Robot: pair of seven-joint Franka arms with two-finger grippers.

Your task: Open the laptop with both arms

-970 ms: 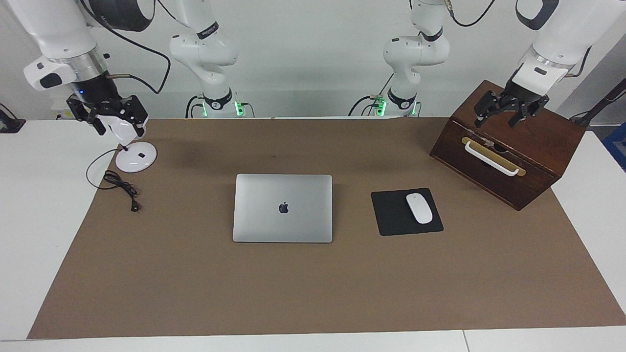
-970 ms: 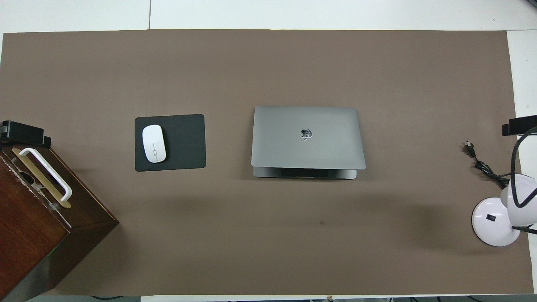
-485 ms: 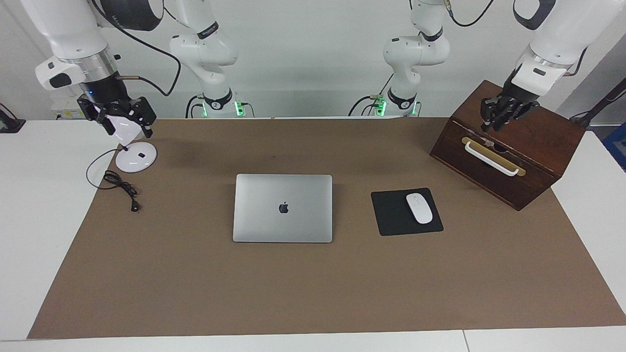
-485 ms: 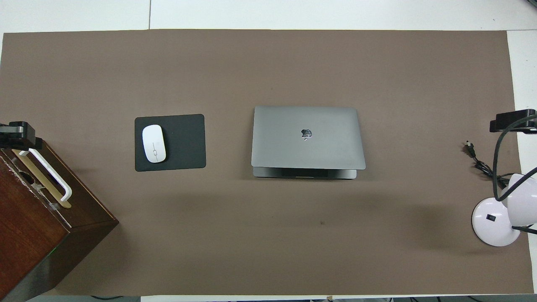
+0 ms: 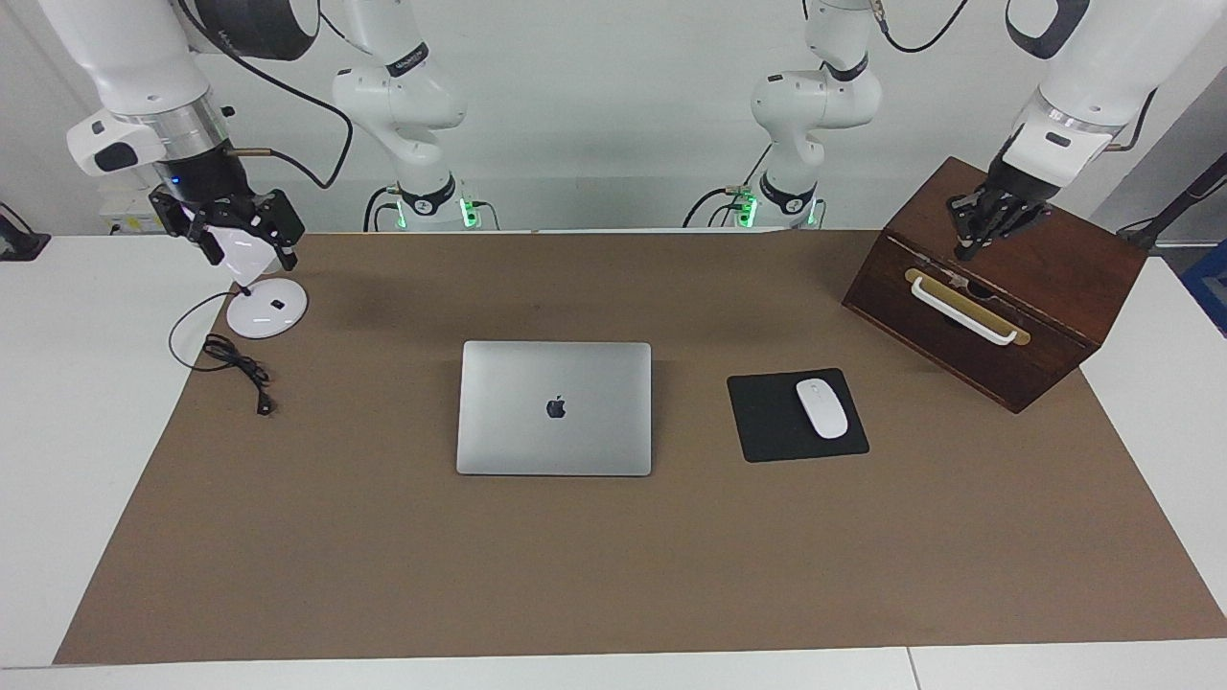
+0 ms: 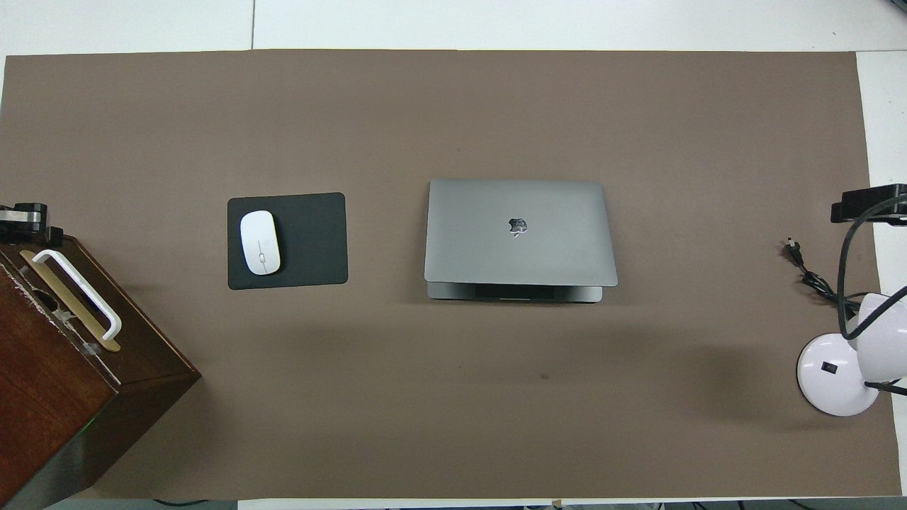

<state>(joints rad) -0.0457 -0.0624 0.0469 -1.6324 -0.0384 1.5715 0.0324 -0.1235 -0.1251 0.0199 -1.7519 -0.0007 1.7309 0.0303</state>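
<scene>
I should next use my right gripper to grab the silver lid by its front edge (image 6: pixel 544 283). Then I should open the laptop (image 6: pixel 519 229) with it.
The laptop (image 5: pixel 554 407) is a thin silver-grey slab with a dark apple logo. It lies with its lid slightly raised in the middle of the brown mat, and also shows in the overhead view (image 6: pixel 519 230). My left gripper (image 5: pixel 970 251) hangs over the wooden box at the left arm's end, its fingers together and holding nothing. Only the left gripper's edge shows in the overhead view (image 6: pixel 25 219). My right gripper (image 5: pixel 247 251) is open and empty over the white lamp at the right arm's end. Both grippers are well apart from the laptop.
A dark wooden box (image 5: pixel 1054 278) with a white handle (image 5: pixel 963 311) stands at the left arm's end. A white mouse (image 5: pixel 822 408) lies on a black mouse pad (image 5: pixel 767 422) beside the laptop. A white lamp base (image 5: pixel 266 309) and black cable (image 5: pixel 240 369) lie at the right arm's end.
The left gripper's fingers have come together over the box. The right gripper has shifted slightly toward the middle of the table over the lamp. The laptop has not moved.
</scene>
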